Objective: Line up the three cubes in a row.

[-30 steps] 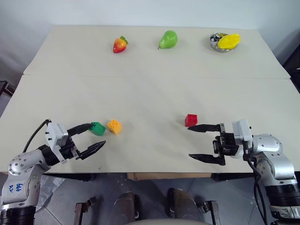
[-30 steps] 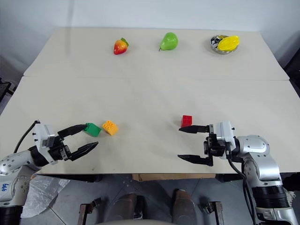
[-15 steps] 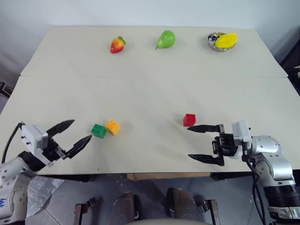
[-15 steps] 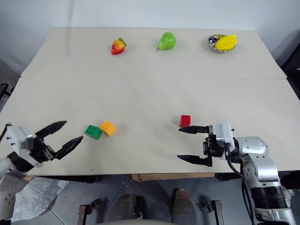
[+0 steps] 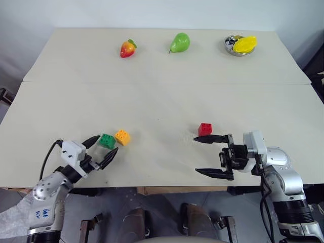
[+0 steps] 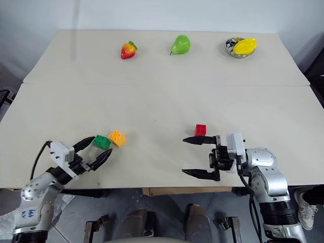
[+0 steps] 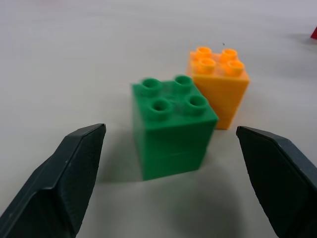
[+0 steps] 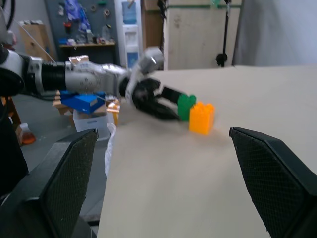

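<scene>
I need to close my left gripper now, as its fingers are low on either side of the green cube and closing them would hold the cube.
The green cube point(image 5: 107, 140) and the orange-yellow cube point(image 5: 122, 136) sit corner to corner near the table's front left. My left gripper point(image 5: 107, 144) is open, low over the table, with one finger on each side of the green cube. In the left wrist view the fingers point(image 7: 74, 173) stand apart from the green cube point(image 7: 173, 124), and the orange-yellow cube point(image 7: 218, 84) is just behind it. The red cube point(image 5: 205, 129) lies alone at the front right. My right gripper point(image 5: 196, 156) is open and empty, pointing left, its far finger just in front of the red cube.
A toy strawberry point(image 5: 128, 48), a green pear point(image 5: 180, 42) and a metal bowl point(image 5: 232, 41) holding a yellow fruit stand along the far edge. A seam point(image 5: 162, 83) crosses the tabletop. Both grippers hang close to the front edge.
My left gripper swung out to the left, away from the green cube, then came back and now straddles it. My right gripper slid a little to the left.
</scene>
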Controlling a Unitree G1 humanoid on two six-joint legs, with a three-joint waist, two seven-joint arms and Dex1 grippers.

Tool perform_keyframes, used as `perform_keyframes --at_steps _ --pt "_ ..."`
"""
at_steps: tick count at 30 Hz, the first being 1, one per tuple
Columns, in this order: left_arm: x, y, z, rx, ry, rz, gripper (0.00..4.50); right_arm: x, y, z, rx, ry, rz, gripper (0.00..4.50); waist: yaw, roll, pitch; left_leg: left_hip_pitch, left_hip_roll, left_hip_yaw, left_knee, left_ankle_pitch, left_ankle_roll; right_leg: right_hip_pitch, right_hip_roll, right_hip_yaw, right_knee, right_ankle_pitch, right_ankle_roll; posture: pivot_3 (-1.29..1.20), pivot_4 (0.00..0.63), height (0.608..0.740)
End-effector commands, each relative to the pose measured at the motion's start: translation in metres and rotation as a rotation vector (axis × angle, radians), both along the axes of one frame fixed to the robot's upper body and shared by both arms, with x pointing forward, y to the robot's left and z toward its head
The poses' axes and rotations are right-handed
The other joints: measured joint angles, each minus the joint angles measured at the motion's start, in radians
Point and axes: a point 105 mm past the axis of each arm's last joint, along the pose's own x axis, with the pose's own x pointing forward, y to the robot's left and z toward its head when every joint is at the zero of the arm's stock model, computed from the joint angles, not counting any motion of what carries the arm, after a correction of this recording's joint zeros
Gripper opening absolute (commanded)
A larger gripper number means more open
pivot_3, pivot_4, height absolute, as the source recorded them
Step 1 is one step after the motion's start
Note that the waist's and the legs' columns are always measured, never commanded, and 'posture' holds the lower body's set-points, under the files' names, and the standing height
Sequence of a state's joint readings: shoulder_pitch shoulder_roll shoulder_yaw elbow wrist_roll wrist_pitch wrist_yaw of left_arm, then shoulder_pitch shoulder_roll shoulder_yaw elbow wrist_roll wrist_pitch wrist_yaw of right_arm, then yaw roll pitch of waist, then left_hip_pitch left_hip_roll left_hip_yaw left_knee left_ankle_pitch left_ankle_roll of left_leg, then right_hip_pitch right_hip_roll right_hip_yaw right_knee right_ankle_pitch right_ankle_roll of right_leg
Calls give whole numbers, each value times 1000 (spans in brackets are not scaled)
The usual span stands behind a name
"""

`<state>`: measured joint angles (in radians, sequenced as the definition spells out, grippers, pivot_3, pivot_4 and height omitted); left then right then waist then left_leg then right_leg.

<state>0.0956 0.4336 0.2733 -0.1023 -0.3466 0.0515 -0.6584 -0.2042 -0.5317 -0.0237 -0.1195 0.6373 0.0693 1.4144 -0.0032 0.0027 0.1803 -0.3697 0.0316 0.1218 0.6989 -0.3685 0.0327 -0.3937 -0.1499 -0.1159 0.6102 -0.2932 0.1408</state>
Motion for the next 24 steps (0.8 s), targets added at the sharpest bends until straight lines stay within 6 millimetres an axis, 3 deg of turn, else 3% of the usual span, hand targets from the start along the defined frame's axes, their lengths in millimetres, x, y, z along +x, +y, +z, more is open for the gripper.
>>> perform_keyframes --at_steps 1,2,6,13,17,21,24 --pt "4 2 1 -9 -13 46 4500 -2 6 10 29 -39 16 4460 2 0 0 0 0 0 0 0 0 0 0 0 0 0 0 0 150 740" --pt "6 2 0 -8 -14 62 4500 -2 7 10 32 -39 16 4460 3 0 0 0 0 0 0 0 0 0 0 0 0 0 0 0 150 740" --pt "5 5 -2 2 -7 82 3677 -1 6 10 30 -42 8 4500 3 0 0 0 0 -1 0 0 0 0 0 0 1 0 0 0 150 740" --pt "4 11 3 4 3 57 1522 0 4 10 26 -48 -10 4500 2 0 0 0 0 -1 0 1 0 0 0 0 1 0 0 0 150 740" --pt "-4 24 34 -55 -51 -68 1485 0 -6 16 29 -55 -49 4500 0 0 0 0 1 -1 0 1 0 0 0 0 1 0 0 0 150 740" --pt "-23 4 58 79 38 -461 1485 2 -29 21 29 -48 -146 4500 2 -1 0 -1 1 -1 0 1 -1 -1 0 -1 0 0 -1 0 150 740" --pt "-9 -16 83 196 45 -652 1485 -1 -51 18 -7 -37 -221 4500 27 0 1 -2 -1 -2 0 0 0 0 -1 -1 0 0 -1 0 150 740"
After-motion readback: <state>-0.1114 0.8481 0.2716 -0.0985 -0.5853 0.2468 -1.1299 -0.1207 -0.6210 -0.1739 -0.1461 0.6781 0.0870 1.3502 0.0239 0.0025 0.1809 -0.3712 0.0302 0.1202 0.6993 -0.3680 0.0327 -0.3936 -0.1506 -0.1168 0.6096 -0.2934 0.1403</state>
